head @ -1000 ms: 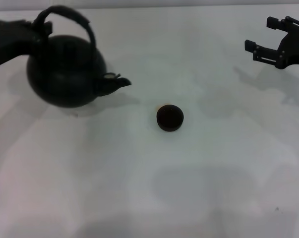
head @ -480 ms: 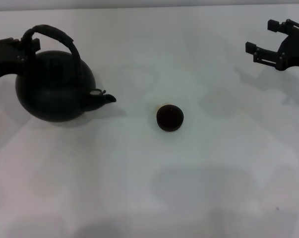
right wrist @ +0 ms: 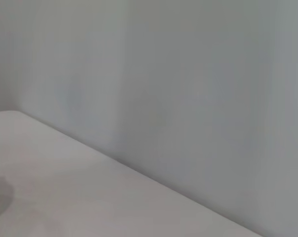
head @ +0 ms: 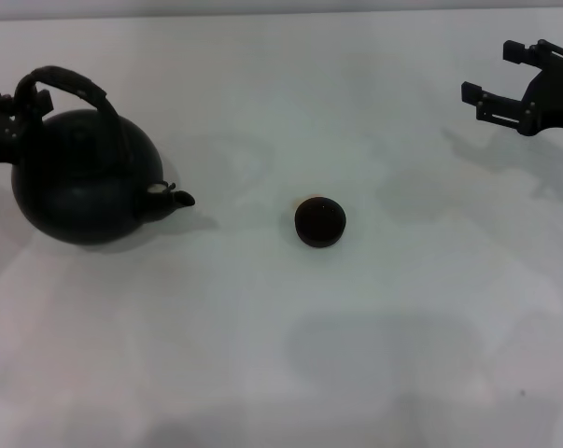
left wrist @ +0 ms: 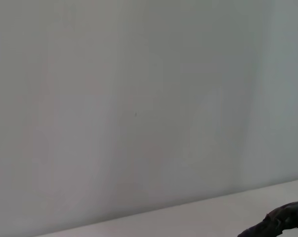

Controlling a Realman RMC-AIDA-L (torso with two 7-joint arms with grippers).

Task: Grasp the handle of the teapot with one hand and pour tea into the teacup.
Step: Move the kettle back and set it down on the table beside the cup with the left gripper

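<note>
My left gripper should keep holding the teapot and move it about 3 cm toward the near edge of the table and about 1 cm down until its base is on the tabletop, before letting go. It's too early to let go because the teapot's round belly [head: 81, 211] is hanging above its shadow there.
The large black teapot [head: 83, 179] is at the left of the head view, upright, its short spout [head: 174, 198] pointing right toward the teacup. Its arched handle [head: 64, 79] rises over the lid. My left gripper [head: 12, 110] reaches in from the left edge and is shut on the handle's left end. A bit of the rough handle shows in the left wrist view [left wrist: 282, 223]. The small black teacup [head: 319, 221] stands at the table's middle, well right of the spout. My right gripper [head: 492, 70] hangs open and empty at the far right.
The white table [head: 281, 355] holds nothing else. Both wrist views show mostly a pale wall and the table's edge [right wrist: 50, 187].
The teapot, held by my left gripper, has moved left and down, away from the teacup, and has come level. The right arm and the teacup have not moved.
</note>
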